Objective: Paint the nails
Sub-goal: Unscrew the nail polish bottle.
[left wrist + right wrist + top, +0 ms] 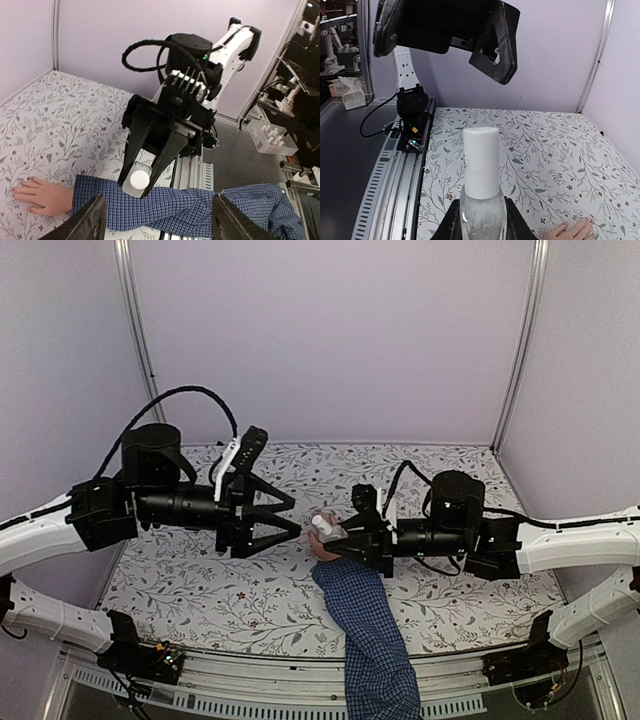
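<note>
I should next grab the nail polish bottle's white cap (321,523) (139,179) with my left gripper and twist it open for painting. The bottle's clear body is left to my right gripper.
A small pale hand (325,546) lies flat on the floral table at the end of a blue checked sleeve (368,632). Its nails (16,190) are tiny and show no colour I can make out. My right gripper (336,531) is shut on a clear nail polish bottle (481,215) with a white cap (481,162), held just above the hand. My left gripper (297,518) is open and empty, its jaws wide apart, pointing at the cap from the left with a small gap. In the left wrist view the bottle (136,178) sits between the right gripper's black fingers (132,150).
The floral-patterned table (430,475) is walled by lilac panels at the back and sides. The sleeve (175,207) runs off the near edge over the aluminium rail (300,680). My left gripper looms overhead in the right wrist view (447,27).
</note>
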Controlling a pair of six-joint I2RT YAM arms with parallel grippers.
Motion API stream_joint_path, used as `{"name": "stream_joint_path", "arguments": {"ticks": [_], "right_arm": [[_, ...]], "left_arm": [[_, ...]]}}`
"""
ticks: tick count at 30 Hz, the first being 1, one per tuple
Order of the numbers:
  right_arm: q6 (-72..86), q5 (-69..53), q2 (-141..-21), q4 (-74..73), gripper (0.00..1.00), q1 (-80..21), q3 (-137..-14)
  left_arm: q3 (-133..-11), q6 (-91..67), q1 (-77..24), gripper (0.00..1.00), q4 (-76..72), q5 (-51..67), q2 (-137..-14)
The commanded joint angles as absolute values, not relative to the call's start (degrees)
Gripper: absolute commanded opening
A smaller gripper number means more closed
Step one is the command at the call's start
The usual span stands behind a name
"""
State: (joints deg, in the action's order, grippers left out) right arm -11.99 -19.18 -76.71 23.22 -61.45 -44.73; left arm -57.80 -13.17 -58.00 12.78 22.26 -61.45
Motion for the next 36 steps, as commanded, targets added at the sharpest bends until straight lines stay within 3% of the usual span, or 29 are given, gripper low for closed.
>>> {"name": "stream_joint_path", "arguments": {"ticks": [1, 11, 18, 36], "right_arm": [[-9.9, -32.4, -73.2, 20.7, 0.00, -60.2, -46.7], [-6.6, -47.2, -74.8, 14.6, 0.00, -60.2, -52.9], [-4.2, -53.5, -77.8, 12.6, 0.00, -60.2, -56.5], [-2.0, -56.2, -80.9, 13.2, 0.00, -60.1, -58.3]], "left_arm": [[-54.1, -7.1, -57.3, 0.74, 1.2, 28.8, -57.9], [-47.5, 2.1, -58.7, 0.66, -12.7, 33.9, -56.5], [-48.2, 5.8, -61.0, 0.54, -15.3, 35.8, -60.1], [-51.1, 8.6, -65.6, 0.29, -13.4, 34.0, -64.4]]}}
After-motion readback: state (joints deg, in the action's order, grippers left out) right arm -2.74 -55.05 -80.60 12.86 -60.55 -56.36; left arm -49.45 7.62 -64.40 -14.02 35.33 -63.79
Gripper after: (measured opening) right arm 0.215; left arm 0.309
